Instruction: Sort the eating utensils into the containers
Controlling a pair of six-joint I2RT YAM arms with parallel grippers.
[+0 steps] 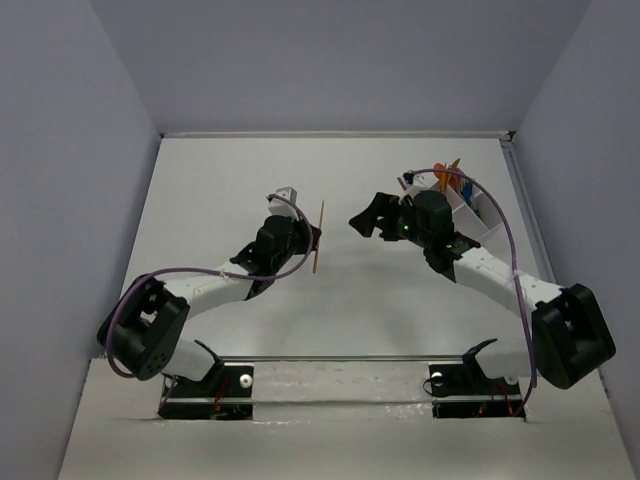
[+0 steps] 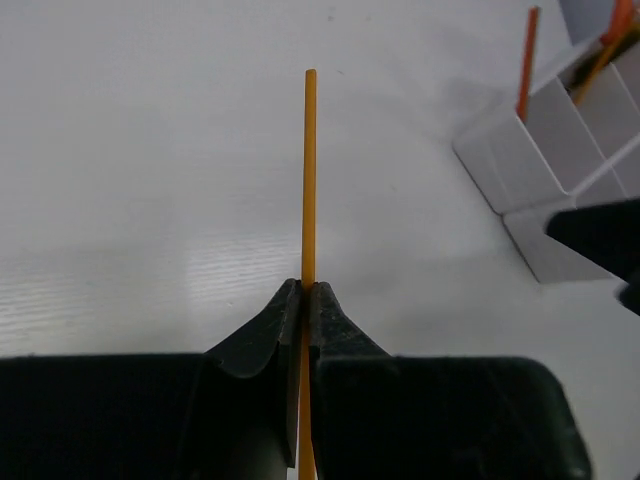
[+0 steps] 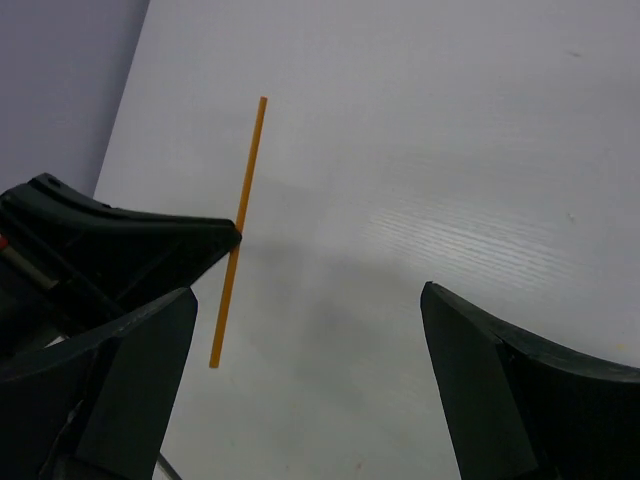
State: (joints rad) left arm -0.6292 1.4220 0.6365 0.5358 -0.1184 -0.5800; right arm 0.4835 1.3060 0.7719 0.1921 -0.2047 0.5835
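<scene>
The right gripper grabs the thin orange utensil by its far end (image 1: 322, 209) next, so the utensil's near end stays free to enter the container (image 1: 487, 228).
My left gripper (image 2: 305, 290) is shut on a thin orange utensil (image 2: 308, 180), whose handle sticks straight out past the fingertips. From above, that utensil (image 1: 319, 237) hangs over the table's middle in the left gripper (image 1: 312, 240). My right gripper (image 1: 367, 218) faces it from the right, open and holding nothing. In the right wrist view the orange utensil (image 3: 243, 200) crosses the left side, beyond the wide-apart right gripper (image 3: 309, 295). The white divided container (image 1: 487, 228) stands behind the right arm with orange utensils (image 1: 447, 172) and a blue one (image 1: 466, 187) upright in it.
The container (image 2: 520, 160) shows at the upper right of the left wrist view, an orange utensil (image 2: 526, 65) standing in one compartment. Grey walls close the table on the left, back and right. The right arm's cable loops over the container.
</scene>
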